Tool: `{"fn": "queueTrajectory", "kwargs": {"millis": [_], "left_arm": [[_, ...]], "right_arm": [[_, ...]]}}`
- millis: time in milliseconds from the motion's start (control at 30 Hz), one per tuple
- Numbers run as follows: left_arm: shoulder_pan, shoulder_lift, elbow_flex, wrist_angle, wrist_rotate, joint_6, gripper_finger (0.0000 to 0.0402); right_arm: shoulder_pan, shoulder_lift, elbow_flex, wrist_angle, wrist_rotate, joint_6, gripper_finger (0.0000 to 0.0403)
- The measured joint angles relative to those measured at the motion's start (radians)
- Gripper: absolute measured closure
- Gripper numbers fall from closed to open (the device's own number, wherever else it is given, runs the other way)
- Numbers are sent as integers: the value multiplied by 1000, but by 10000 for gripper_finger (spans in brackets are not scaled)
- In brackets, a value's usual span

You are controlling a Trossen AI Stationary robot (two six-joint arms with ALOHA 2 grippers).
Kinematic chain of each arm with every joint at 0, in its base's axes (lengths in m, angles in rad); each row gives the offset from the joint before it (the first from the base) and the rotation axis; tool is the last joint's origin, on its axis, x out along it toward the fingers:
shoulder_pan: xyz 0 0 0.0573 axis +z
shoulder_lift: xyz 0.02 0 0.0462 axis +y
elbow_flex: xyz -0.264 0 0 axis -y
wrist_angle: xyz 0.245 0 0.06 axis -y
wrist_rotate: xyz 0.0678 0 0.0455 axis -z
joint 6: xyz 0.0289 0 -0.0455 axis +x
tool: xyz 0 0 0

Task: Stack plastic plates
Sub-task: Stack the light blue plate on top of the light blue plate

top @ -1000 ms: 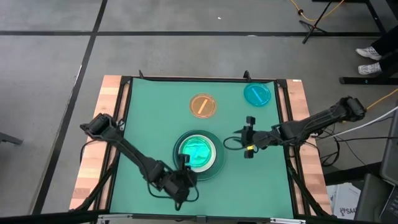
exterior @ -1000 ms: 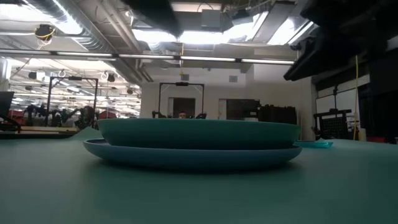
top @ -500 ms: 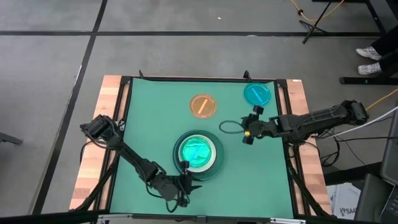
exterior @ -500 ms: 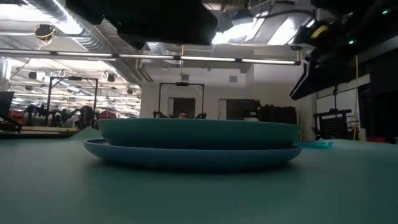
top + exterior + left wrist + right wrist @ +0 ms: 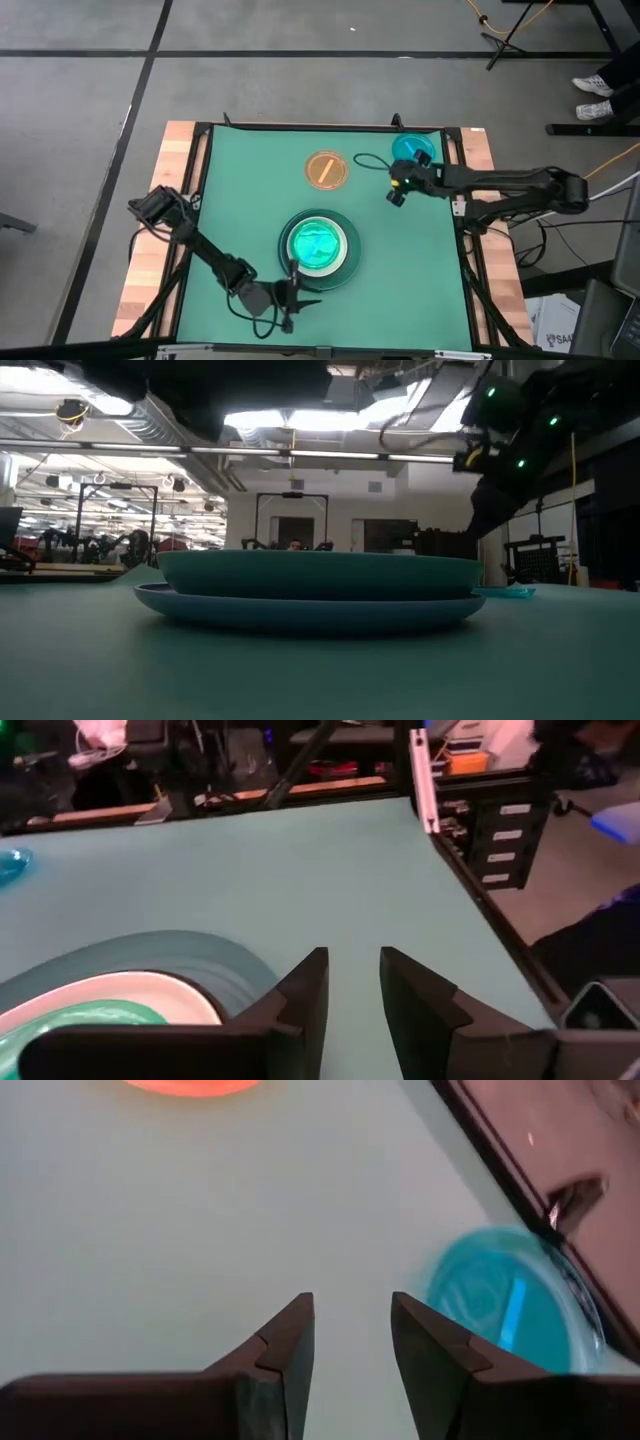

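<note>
My right gripper should add the cyan plate to the stack, so it needs to grab the plate by its rim [image 5: 440, 1280] next.
A stack of plates [image 5: 318, 248] rests on the green mat at the table's middle: a dark-green rim outside, a white ring inside it, and a glowing green translucent plate on top. In the low view the stack [image 5: 318, 588] shows as two wide plates, one on the other. A small orange plate [image 5: 326, 169] and a small cyan plate [image 5: 413, 150] lie flat near the far edge. My right gripper [image 5: 396, 190] is open above the mat, just near of the cyan plate [image 5: 510, 1300]. My left gripper [image 5: 306, 298] is open, near of the stack [image 5: 120, 980].
A black frame [image 5: 455, 160] borders the mat on all sides, with wooden strips at the left and right. Bare mat lies to the left and right of the stack. A cable loop [image 5: 372, 162] hangs from the right arm over the mat near the cyan plate.
My right gripper has moved from beside the stack toward the far edge, nearing the cyan plate. My left gripper has drawn back from the stack's near rim toward the near edge and turned to point toward the table's right. The plates have kept still.
</note>
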Motion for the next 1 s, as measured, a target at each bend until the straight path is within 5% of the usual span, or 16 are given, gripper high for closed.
{"fn": "queueTrajectory", "kwargs": {"millis": [433, 1000], "left_arm": [[-5, 0, 1, 14, 0, 7, 315], [-3, 0, 1, -5, -1, 7, 315]], "right_arm": [[-267, 234, 0, 91, -88, -44, 276], [-401, 320, 0, 200, -120, -78, 276]]}}
